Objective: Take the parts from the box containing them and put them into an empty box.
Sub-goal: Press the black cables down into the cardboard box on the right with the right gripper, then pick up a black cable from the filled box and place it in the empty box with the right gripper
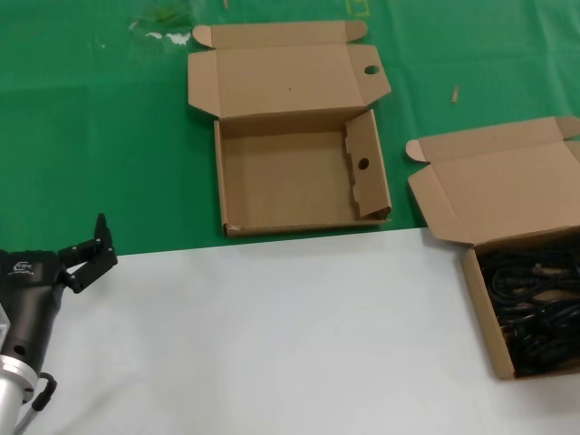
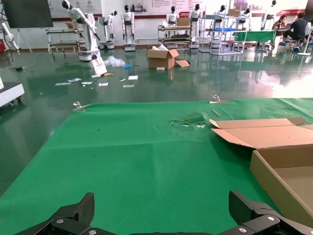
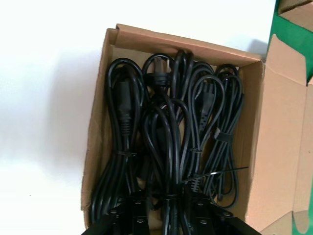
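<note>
My right gripper will next grab the looped black power cord by its tied middle (image 3: 170,197) to move it into the empty box, since other cord bundles crowd both its sides.
The empty box (image 1: 290,186), with round holes in its lid corner and side flap, lies open on the green cloth; it also shows in the left wrist view (image 2: 286,178). The box containing the parts (image 1: 482,313) stands open at the right edge, full of black power cords (image 1: 535,304). In the right wrist view my right gripper (image 3: 166,215) is down at the cords (image 3: 166,127) in that box (image 3: 186,45), fingers closed around a cord bundle. My left gripper (image 1: 98,249) is open and empty at the lower left, also in its wrist view (image 2: 161,208).
A white table surface (image 1: 272,335) fills the front; a green cloth (image 1: 91,136) covers the back. Both boxes' lids (image 1: 507,177) lie folded back away from me. Small scraps lie on the cloth at the back (image 1: 163,27).
</note>
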Motion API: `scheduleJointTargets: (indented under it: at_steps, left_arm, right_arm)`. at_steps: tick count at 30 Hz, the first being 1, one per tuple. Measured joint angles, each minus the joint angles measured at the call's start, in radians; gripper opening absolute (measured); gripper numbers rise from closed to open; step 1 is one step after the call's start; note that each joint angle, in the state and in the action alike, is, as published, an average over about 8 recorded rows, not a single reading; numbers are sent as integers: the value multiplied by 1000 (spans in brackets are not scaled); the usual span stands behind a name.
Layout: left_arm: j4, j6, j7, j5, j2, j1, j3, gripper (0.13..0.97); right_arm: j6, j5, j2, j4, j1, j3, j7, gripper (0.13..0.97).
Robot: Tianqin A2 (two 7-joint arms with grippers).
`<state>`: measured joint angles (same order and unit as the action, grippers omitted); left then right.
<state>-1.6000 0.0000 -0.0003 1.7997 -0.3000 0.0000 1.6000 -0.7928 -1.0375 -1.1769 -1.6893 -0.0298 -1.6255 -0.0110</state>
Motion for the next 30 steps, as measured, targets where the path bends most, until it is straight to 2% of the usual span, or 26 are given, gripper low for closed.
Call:
scheduleJointTargets:
  at_steps: [1,5,8,13,17,23,30]
  left_arm:
    - [0,0,0,0,0,0,0,966]
    - [0,0,0,0,0,0,0,966]
    - [0,0,0,0,0,0,0,966]
    - [0,0,0,0,0,0,0,966]
    - [0,0,0,0,0,0,0,966]
    - [0,0,0,0,0,0,0,966]
    - [0,0,0,0,0,0,0,966]
  right_arm:
    - [0,1,1,1,5,-3,0,318]
    - [-1,6,0,-4,18,-6,4,318]
    - [-4,13,-5,-24,21,4,18,275]
    - [-25,30,-11,-95,40,32,65,205]
    - [-59,55,22,-168,112,20,102,202]
    - [-87,105,191,-187,319,-109,74,197]
    - [-21,166,473,11,582,-317,-82,197]
